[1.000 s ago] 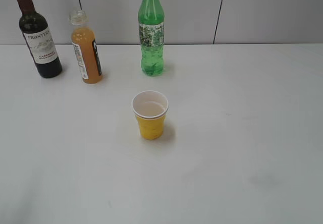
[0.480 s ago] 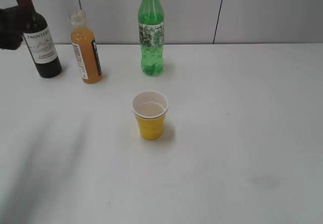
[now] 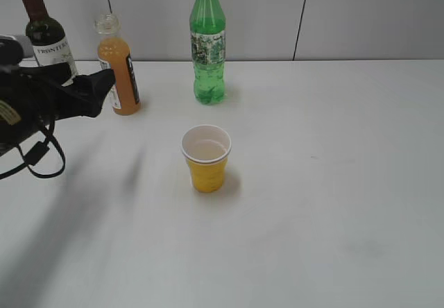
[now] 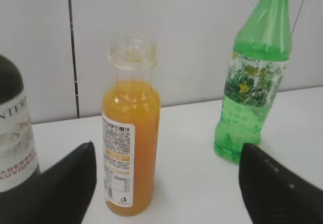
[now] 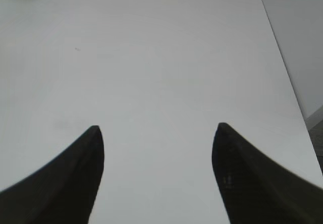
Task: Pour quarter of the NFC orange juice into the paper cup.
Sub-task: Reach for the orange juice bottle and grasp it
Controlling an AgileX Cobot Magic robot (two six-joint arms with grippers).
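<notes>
The NFC orange juice has no cap on and has juice up to its shoulder (image 3: 113, 46). My left gripper should grab it around its straight labelled body (image 3: 123, 82) next, so it can pour.
The NFC orange juice (image 3: 119, 72) stands uncapped at the back left of the table, between the wine bottle and the green bottle. In the left wrist view the NFC orange juice (image 4: 130, 133) is straight ahead, its mouth open. My left gripper (image 3: 104, 84) is open and empty, its tips just short of the bottle; in the left wrist view my left gripper (image 4: 166, 156) frames the bottle without touching it. The paper cup (image 3: 206, 157), yellow with a white rim, stands in the middle of the table. My right gripper (image 5: 157, 128) is open and empty over bare table.
A dark wine bottle (image 3: 47, 41) stands left of the juice, partly behind my left arm. A tall green plastic bottle (image 3: 207, 44) stands to the juice's right. The grey wall runs close behind the bottles. The table's right edge (image 5: 282, 57) shows in the right wrist view.
My left arm has come in from the left edge and moved right, its open gripper now reaching the juice bottle. The bottles and the cup have not moved.
</notes>
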